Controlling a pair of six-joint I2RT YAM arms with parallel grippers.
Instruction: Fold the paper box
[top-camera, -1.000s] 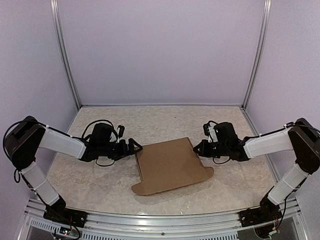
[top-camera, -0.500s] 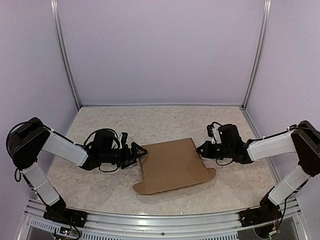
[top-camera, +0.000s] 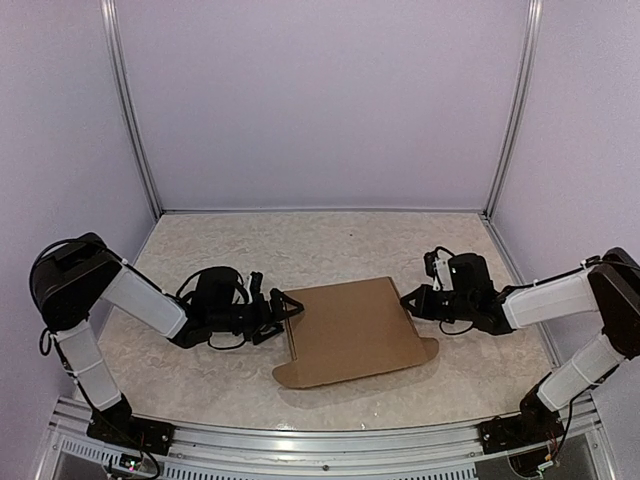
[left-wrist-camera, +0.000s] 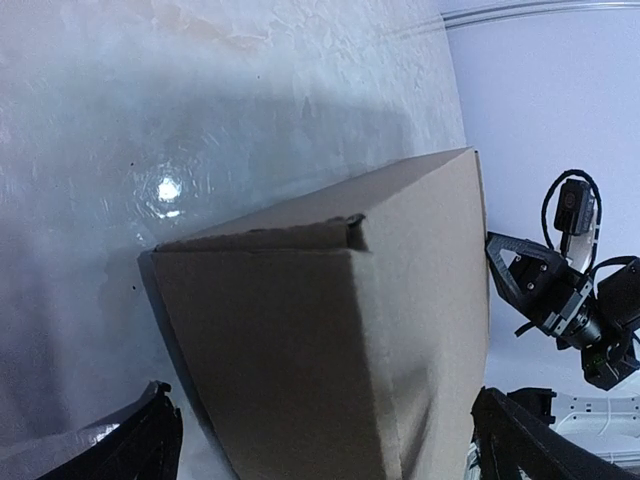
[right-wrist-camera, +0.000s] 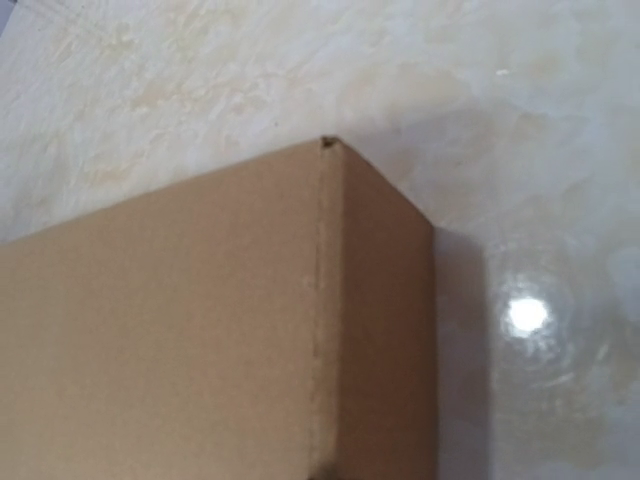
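Note:
My left gripper is at an angle to the paper box. It should move about 6 cm to the right and about 3 cm up to line up with the paper box before it closes on the paper box (top-camera: 350, 330).
The paper box (top-camera: 350, 330) lies in the middle of the table as a shallow brown closed shape, with rounded flaps sticking out along its near edge. My left gripper (top-camera: 287, 304) is open at the box's left side, and its two dark fingertips (left-wrist-camera: 140, 445) stand on either side of the box (left-wrist-camera: 330, 330) in the left wrist view. My right gripper (top-camera: 406, 300) is shut, its tip against the box's right side wall. The right wrist view shows the box's top and side wall (right-wrist-camera: 200, 330) at its lower left, with table around them; its own fingers are hidden there.
The table top (top-camera: 330, 245) is pale and marbled, and shiny enough to reflect a lamp (right-wrist-camera: 527, 314). Lilac walls enclose it on three sides, with metal posts (top-camera: 135, 130) at the back corners. An aluminium rail (top-camera: 320, 445) runs along the near edge.
The left gripper has pushed rightward up to the box's left edge. The box has slid a little to the right, and the right gripper has backed away rightward with it.

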